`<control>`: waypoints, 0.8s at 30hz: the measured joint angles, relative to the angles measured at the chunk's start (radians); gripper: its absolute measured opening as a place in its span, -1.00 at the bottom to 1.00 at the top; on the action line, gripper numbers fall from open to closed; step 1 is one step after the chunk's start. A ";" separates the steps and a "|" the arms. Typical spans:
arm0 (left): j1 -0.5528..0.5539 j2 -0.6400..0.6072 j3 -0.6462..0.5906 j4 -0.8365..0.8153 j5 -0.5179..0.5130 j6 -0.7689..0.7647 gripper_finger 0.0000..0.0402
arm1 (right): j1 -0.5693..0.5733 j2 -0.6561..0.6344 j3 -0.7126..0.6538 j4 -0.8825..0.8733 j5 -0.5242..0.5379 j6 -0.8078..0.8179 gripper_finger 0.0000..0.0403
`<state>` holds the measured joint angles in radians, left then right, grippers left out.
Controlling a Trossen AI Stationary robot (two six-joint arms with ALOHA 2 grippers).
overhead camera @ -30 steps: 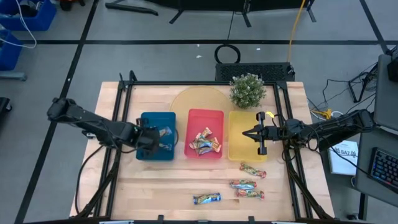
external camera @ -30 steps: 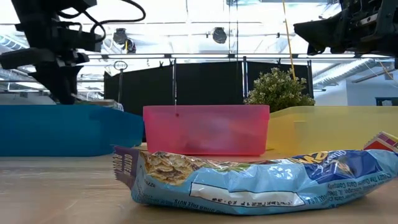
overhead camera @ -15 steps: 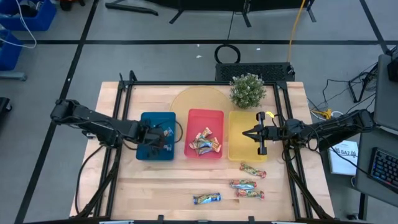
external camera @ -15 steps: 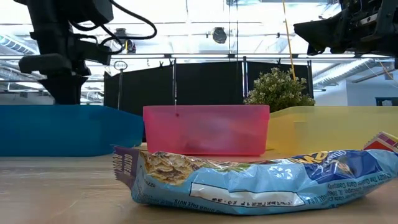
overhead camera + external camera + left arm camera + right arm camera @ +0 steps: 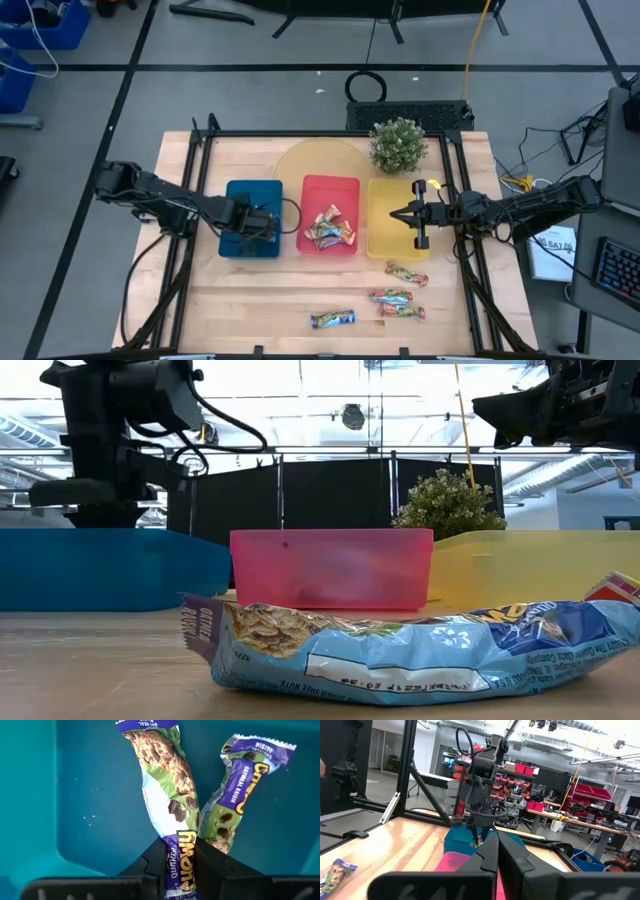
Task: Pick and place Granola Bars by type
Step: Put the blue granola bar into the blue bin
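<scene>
My left gripper should open and let go now, because the blue-purple bar (image 5: 172, 785) is low over the blue tray's bottom and inside the blue tray's rim in the left wrist view.
My left gripper (image 5: 179, 852) (image 5: 258, 222) is down inside the blue tray (image 5: 238, 243), shut on a blue-purple granola bar with yellow lettering (image 5: 162, 785). A second bar of that kind (image 5: 240, 795) lies flat on the tray floor beside it. Several gold/tan bars (image 5: 328, 228) lie in the red tray (image 5: 330, 185). Three red-green bars (image 5: 407, 273) (image 5: 390, 296) (image 5: 402, 311) and one blue-and-yellow bar (image 5: 333, 319) (image 5: 420, 650) lie on the table near its near edge. My right gripper (image 5: 400, 215) (image 5: 497, 851) hangs shut and empty over the yellow tray (image 5: 385, 240). My left gripper pinches the bar's near, purple end (image 5: 180, 837) between its two fingers (image 5: 152, 862), and the fingers lie across the bar. The bar stretches away from the fingers over the blue tray's floor. Whether its far end rests on the floor, I cannot tell.
A small potted plant (image 5: 398, 145) and a round tan mat (image 5: 310, 160) sit behind the trays. A black frame (image 5: 200, 140) runs around the table. Bare wood (image 5: 250, 295) lies in front of the blue and red trays.
My left gripper has moved toward the table's right across the blue tray and now covers the bars there in the high view. My right arm has kept still.
</scene>
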<state>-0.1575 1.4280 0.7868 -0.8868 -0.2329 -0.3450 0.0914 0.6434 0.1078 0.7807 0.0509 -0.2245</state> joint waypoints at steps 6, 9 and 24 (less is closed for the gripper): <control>0.017 0.006 0.000 0.000 -0.003 -0.024 -0.61 | 0.000 0.000 0.000 0.000 0.000 0.000 -1.00; 0.020 0.005 0.000 -0.002 -0.003 -0.043 -0.55 | 0.000 0.000 0.000 -0.001 0.000 0.000 -1.00; 0.006 -0.003 0.057 -0.120 -0.038 -0.109 0.35 | 0.000 0.000 0.000 -0.003 0.000 -0.001 -1.00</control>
<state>-0.1513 1.4246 0.8434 -1.0067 -0.2710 -0.4540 0.0916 0.6437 0.1078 0.7780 0.0509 -0.2253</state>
